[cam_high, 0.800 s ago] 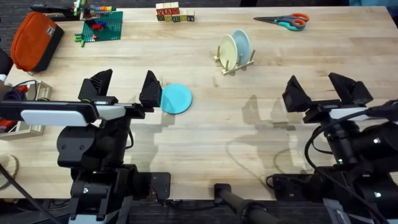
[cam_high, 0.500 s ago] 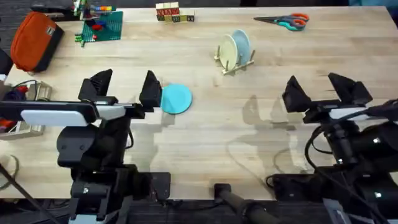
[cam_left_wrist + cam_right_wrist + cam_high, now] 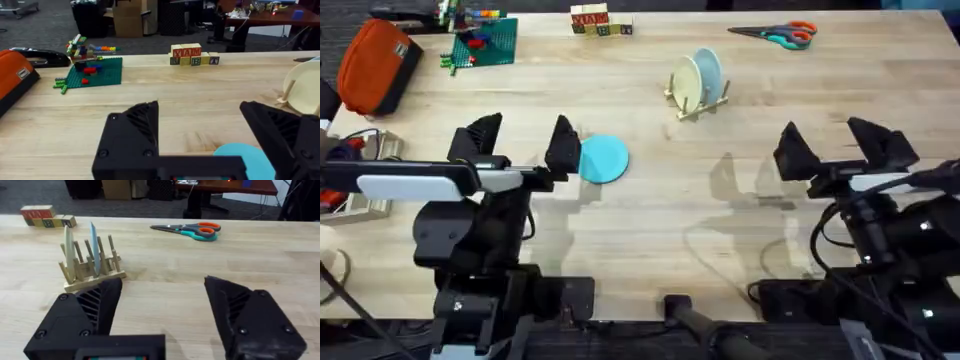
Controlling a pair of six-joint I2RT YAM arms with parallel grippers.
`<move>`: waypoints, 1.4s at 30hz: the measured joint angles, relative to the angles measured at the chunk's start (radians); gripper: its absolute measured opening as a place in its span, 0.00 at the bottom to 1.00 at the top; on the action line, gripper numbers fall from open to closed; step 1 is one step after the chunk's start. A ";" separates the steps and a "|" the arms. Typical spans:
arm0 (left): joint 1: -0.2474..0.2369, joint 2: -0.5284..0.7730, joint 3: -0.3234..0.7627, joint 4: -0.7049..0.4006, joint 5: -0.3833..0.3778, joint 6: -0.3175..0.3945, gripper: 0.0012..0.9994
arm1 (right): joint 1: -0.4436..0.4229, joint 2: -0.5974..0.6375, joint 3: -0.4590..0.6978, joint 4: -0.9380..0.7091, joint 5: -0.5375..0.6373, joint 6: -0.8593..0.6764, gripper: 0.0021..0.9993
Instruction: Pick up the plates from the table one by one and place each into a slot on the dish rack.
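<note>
The cyan-blue plate lies flat with its broad round side (image 3: 605,158) up, so my left gripper will next close its fingers and press on the plate's edge (image 3: 583,164) to tip the opposite side up for my right gripper.
A bright cyan-blue plate (image 3: 602,158) lies flat on the table (image 3: 650,220), just right of my left gripper (image 3: 520,140), which is open and raised with nothing between its fingers. From the left wrist the same plate (image 3: 245,159) shows low between the black fingers. The small wooden dish rack (image 3: 697,100) stands farther back with a cream-yellow plate (image 3: 686,80) and a pale blue plate (image 3: 708,72) upright in its slots. In the right wrist view the rack (image 3: 92,272) holds both plates. My right gripper (image 3: 845,145) is open and empty, at the right.
An orange pouch (image 3: 375,65) and a green brick baseplate (image 3: 482,42) sit at the back left. Letter blocks (image 3: 600,20) stand at the back centre, scissors (image 3: 775,34) at the back right. Cables and a small box (image 3: 360,180) lie at the left edge.
</note>
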 joint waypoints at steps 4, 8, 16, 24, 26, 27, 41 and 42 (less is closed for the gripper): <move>0.000 0.000 0.002 -0.014 -0.013 -0.029 0.99 | 0.000 0.002 0.007 -0.013 -0.007 0.024 0.99; 0.000 0.012 0.025 -0.079 -0.053 -0.089 0.99 | 0.000 0.030 0.058 -0.116 -0.025 0.062 0.99; 0.000 0.199 0.209 -0.108 -0.075 -0.131 0.99 | 0.000 0.270 0.308 -0.255 -0.049 0.094 0.99; 0.000 0.550 0.538 -0.305 -0.054 -0.143 0.99 | 0.000 0.673 0.711 -0.422 -0.123 0.101 0.99; 0.000 0.642 0.640 -0.384 -0.044 -0.142 0.99 | 0.000 0.779 0.829 -0.506 -0.150 0.101 0.99; 0.000 0.688 0.695 -0.428 -0.035 -0.142 0.99 | 0.000 0.834 0.892 -0.555 -0.162 0.101 0.99; 0.000 1.125 1.310 -0.944 0.082 -0.142 0.99 | 0.000 1.164 1.367 -0.893 -0.205 0.102 0.99; 0.000 1.139 1.334 -0.955 0.092 -0.142 0.99 | 0.000 1.162 1.372 -0.892 -0.205 0.101 0.99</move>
